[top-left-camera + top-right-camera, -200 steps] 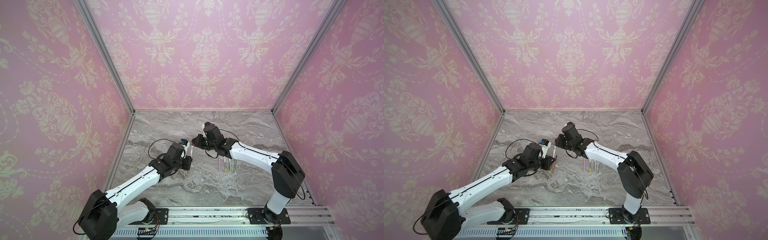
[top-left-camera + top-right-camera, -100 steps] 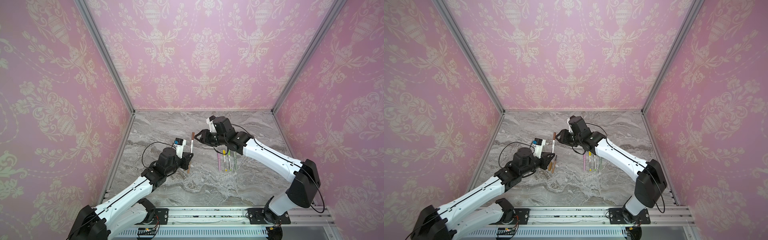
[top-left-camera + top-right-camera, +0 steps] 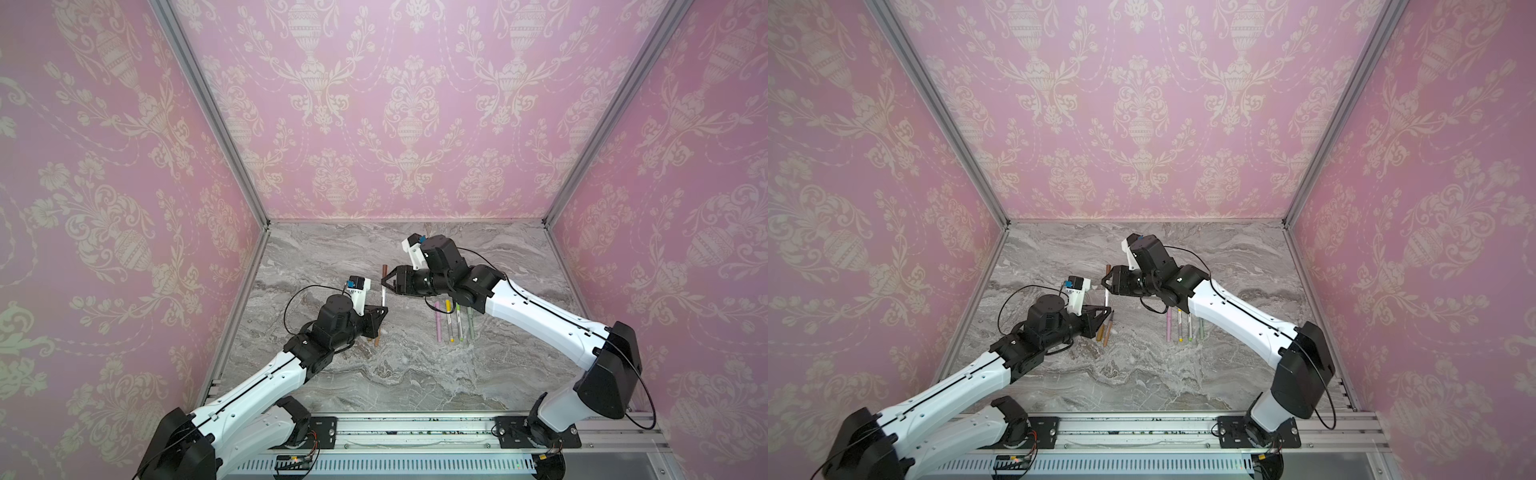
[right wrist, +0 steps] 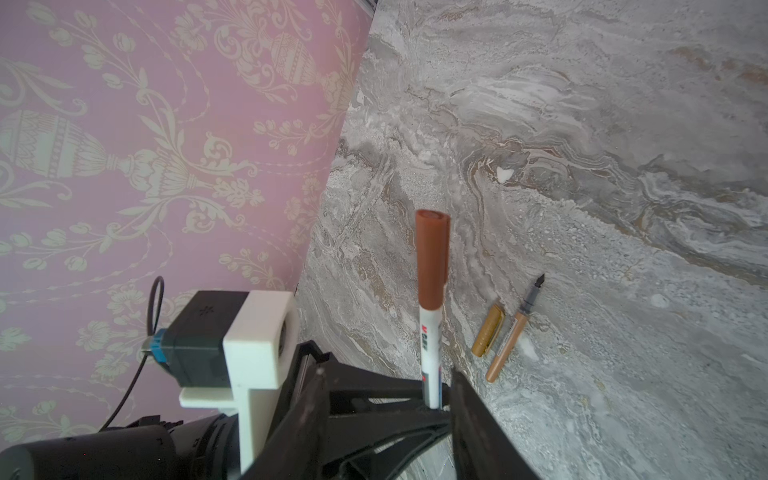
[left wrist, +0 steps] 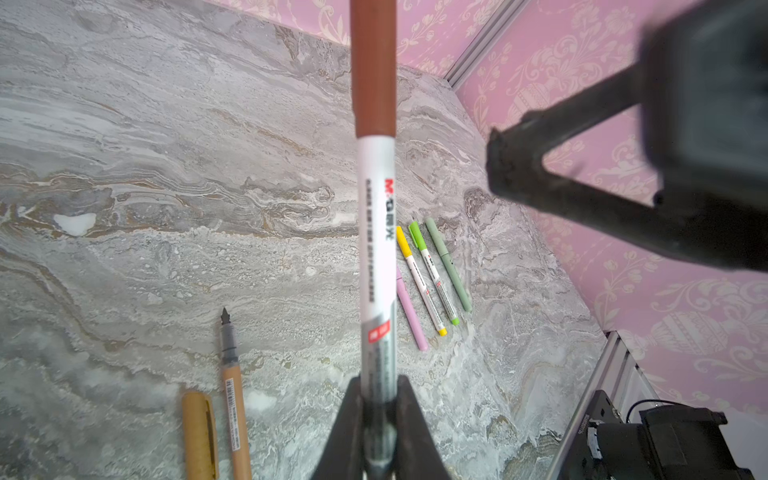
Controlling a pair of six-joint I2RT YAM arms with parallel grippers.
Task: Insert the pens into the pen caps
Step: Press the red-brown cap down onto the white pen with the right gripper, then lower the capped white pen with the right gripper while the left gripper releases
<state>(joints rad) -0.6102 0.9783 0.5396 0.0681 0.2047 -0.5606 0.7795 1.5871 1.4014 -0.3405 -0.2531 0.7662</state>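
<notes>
The right gripper grabs the pen's white body (image 3: 383,296) (image 4: 430,342) between brown cap and left gripper next. Then it lays the pen beside the capped pens.
My left gripper (image 5: 377,386) is shut on the lower end of a white-barrelled pen (image 5: 376,249) and holds it upright above the table. A brown pen cap (image 5: 372,70) sits on the pen's top end, also seen in both top views (image 3: 385,269) (image 3: 1107,269). My right gripper (image 4: 386,395) is open, just right of the pen and not touching it; one of its fingers (image 5: 515,166) shows in the left wrist view. An uncapped tan pen (image 4: 509,345) and its tan cap (image 4: 488,330) lie side by side under my left gripper (image 3: 381,309).
Several capped pens lie in a row mid-table under the right arm: pink (image 3: 437,322), yellow (image 3: 449,320), green (image 3: 458,322), sage (image 3: 470,322). Pink patterned walls close in the marble table (image 3: 415,374) on three sides.
My right gripper has opened, let go of the brown cap and drawn back to the right. My left gripper has risen a little with the capped pen in it.
</notes>
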